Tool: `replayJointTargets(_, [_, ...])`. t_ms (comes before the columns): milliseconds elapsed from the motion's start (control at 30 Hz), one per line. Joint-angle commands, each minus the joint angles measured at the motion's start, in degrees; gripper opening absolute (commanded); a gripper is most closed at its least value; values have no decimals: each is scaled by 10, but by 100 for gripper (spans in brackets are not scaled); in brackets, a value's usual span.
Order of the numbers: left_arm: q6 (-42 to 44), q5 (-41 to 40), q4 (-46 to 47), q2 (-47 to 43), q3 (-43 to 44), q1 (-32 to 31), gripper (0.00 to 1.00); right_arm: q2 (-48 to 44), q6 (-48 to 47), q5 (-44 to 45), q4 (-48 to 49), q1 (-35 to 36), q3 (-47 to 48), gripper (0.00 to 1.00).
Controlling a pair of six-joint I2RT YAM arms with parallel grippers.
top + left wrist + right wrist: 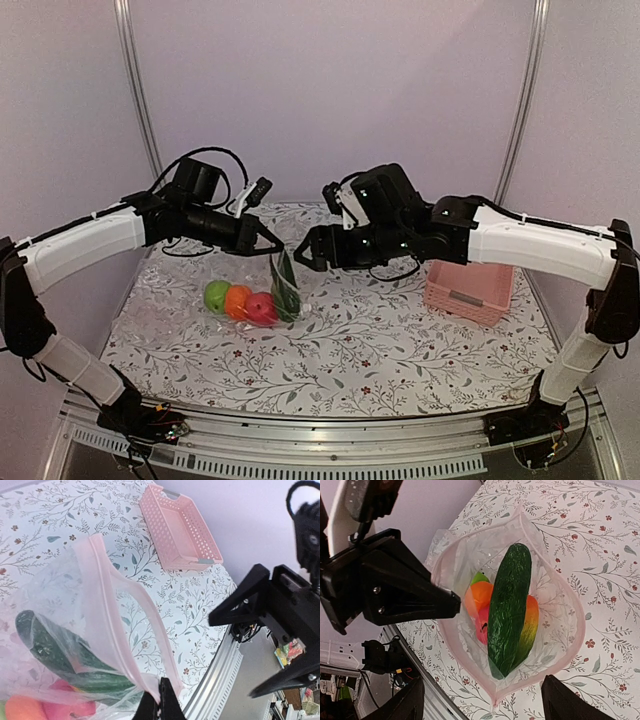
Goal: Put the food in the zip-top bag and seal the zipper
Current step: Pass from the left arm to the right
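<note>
The robot's right gripper should grab the zip-top bag next and pinch the bag's zipper rim at the rim's loose end (305, 309) (494, 698). This will free the left gripper to seal the bag.
The zip-top bag (262, 300) hangs open-mouthed over the table, its pink zipper (111, 611) rim spread wide. Inside are the dark green cucumber (509, 609), the green-orange mango (529, 625), the orange (480, 594), the red apple (482, 626) and the green apple (479, 577). My left gripper (160, 705) is shut on one end of the zipper rim and holds it up; it also shows in the right wrist view (451, 605). My right gripper (487, 702) is open and empty, jaws wide, just above the other end of the bag's mouth (303, 252).
A pink slatted basket (470, 290) stands empty at the right of the flowered tablecloth (400, 340). The metal front rail (220, 675) runs along the table's near edge. Grey walls close the back and sides.
</note>
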Motion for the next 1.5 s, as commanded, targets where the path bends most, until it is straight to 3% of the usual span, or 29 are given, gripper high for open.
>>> replayJointTargets(0, [-13,-8,7,6,-4,18,0,-53,-17,-2,35,17,-36,81])
replayJointTargets(433, [-14,-15,8,-1,-6,34,0,-10,22,107,83,97,-101,62])
replayJointTargets(933, [-10,-18,5,-5,-6,35,0,65,54,139,115,100,-110,49])
replayJointTargets(1467, [-8,-18,5,-4,-6,35,0,91,42,165,126,99,-100,5])
